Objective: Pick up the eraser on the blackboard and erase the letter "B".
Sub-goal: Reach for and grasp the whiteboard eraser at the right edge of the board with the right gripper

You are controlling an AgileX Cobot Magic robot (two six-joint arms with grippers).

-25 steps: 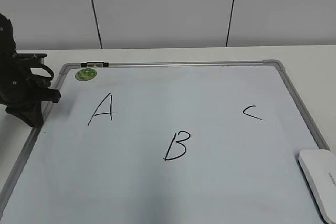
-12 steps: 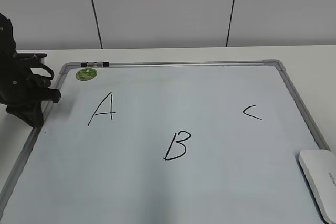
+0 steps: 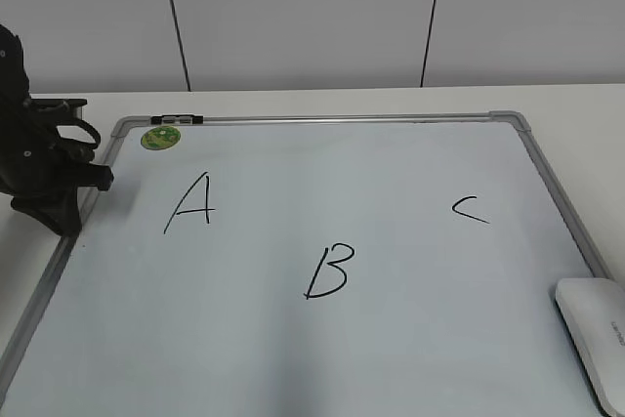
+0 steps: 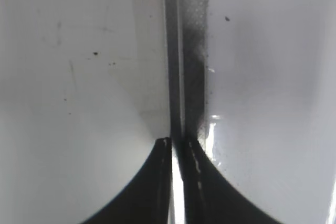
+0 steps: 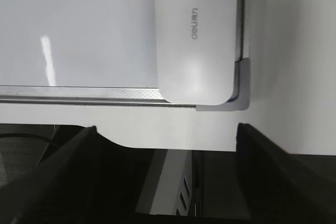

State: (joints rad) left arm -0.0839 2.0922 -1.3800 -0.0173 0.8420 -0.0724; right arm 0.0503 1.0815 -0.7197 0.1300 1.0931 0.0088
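My right gripper will next take hold of the white eraser by its long sides at the deli logo (image 3: 613,332) (image 5: 195,23), so that it can wipe away the letter "B".
The whiteboard (image 3: 391,173) is a pale board with a grey frame, lying flat on the table. The black letter "B" (image 3: 328,271) is drawn near its middle. The white eraser (image 3: 596,337) lies on the board's near right corner; it also shows in the right wrist view (image 5: 194,35), ahead of the fingers. My right gripper (image 5: 166,129) is open and empty, short of the eraser, over the table's front edge; it is out of the exterior view. My left gripper (image 4: 177,141) is shut and empty, resting over the board's left frame (image 3: 73,204).
A black "A" (image 3: 191,203) and a small "C" (image 3: 469,208) are drawn on the board. A round green sticker (image 3: 159,138) sits at its far left corner. The grey corner cap (image 5: 241,85) lies beside the eraser.
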